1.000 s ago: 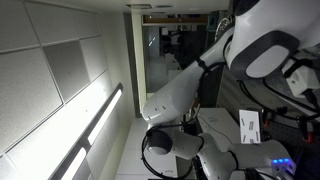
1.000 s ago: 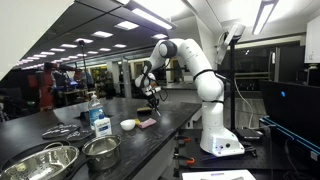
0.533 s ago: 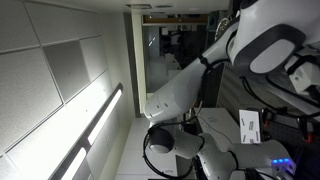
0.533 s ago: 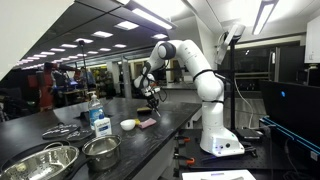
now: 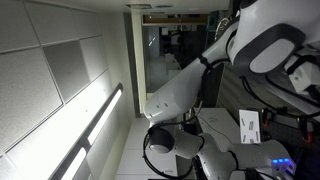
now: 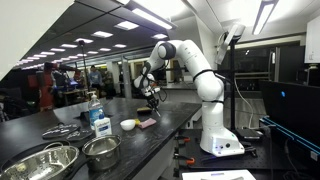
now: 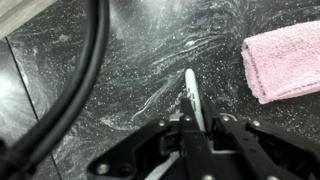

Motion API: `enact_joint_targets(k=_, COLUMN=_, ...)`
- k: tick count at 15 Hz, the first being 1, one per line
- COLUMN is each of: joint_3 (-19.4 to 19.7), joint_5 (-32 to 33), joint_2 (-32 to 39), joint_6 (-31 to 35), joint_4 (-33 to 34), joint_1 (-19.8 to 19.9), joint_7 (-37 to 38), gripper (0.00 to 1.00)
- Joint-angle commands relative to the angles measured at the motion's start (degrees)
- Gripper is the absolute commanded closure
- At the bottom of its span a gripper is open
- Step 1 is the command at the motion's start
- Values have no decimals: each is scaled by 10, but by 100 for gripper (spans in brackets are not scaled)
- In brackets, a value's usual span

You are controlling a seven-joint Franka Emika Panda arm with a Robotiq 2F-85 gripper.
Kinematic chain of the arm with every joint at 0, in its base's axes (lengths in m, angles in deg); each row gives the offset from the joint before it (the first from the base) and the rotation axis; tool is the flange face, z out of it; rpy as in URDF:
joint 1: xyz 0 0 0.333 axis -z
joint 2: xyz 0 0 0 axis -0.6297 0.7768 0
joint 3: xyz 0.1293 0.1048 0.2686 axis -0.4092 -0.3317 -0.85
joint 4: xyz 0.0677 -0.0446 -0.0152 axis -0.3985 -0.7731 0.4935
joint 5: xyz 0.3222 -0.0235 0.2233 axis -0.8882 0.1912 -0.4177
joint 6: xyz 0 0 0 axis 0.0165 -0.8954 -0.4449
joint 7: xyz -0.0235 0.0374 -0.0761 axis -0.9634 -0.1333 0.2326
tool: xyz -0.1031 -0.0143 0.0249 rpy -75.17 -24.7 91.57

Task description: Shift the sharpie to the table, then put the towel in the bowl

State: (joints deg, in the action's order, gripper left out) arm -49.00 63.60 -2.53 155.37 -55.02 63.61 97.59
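My gripper should open now: the sharpie's white end (image 7: 191, 80) beyond my fingers touches the speckled table, so the sharpie would rest there.
In the wrist view my gripper (image 7: 196, 130) is shut on the white sharpie (image 7: 192, 92), which points away from the jaws just above the dark speckled table (image 7: 120, 70). The pink folded towel (image 7: 283, 58) lies on the table at the upper right, apart from the sharpie. In an exterior view the gripper (image 6: 153, 98) hangs low over the table (image 6: 60, 118), with the pink towel (image 6: 148, 123) and a small white bowl (image 6: 128, 125) nearer the front edge.
A black cable (image 7: 75, 90) curves across the left of the wrist view. A soap bottle (image 6: 94, 104), a blue and white lotion bottle (image 6: 101, 127) and two metal bowls (image 6: 100, 151) (image 6: 40, 162) stand on the table. The other exterior view shows the arm's body (image 5: 190, 95), the ceiling and part of the room.
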Motion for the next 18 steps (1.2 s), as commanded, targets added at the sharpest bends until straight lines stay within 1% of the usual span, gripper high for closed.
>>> enact_joint_targets(k=1, joint_3=0, joint_5=-1, joint_2=2, joint_6=-3, joint_4=4, joint_1=0, joint_7=0, gripper=82)
enact_joint_targets(k=8, joint_3=0, joint_5=-1, joint_2=2, joint_6=-3, joint_4=4, joint_1=0, joint_7=0, gripper=82)
enact_joint_targets(k=9, joint_3=0, joint_5=-1, joint_2=2, joint_6=-3, joint_4=4, joint_1=0, joint_7=0, gripper=57)
enact_joint_targets(k=10, joint_3=2, joint_5=1, joint_2=2, joint_6=-1, joint_4=4, joint_1=-1, joint_7=5, gripper=56)
enact_joint_targets(k=11, joint_3=2, joint_5=1, joint_2=2, joint_6=-1, joint_4=3, joint_1=-1, joint_7=5, gripper=51)
enact_joint_targets(k=14, joint_3=2, joint_5=0, joint_2=3, joint_6=1, joint_4=2, joint_1=-2, joint_7=9, gripper=27)
enact_joint_targets(k=16, joint_3=3, joint_5=3, joint_2=2, joint_6=3, joint_4=0, joint_1=-3, joint_7=9, gripper=14)
enact_joint_targets(k=17, joint_3=3, joint_5=4, joint_2=1, joint_6=2, joint_4=0, joint_1=-4, joint_7=9, gripper=5)
enact_joint_targets(k=18, joint_3=5, joint_5=10, joint_2=1, joint_6=1, joint_4=0, joint_1=-7, joint_7=12, gripper=1)
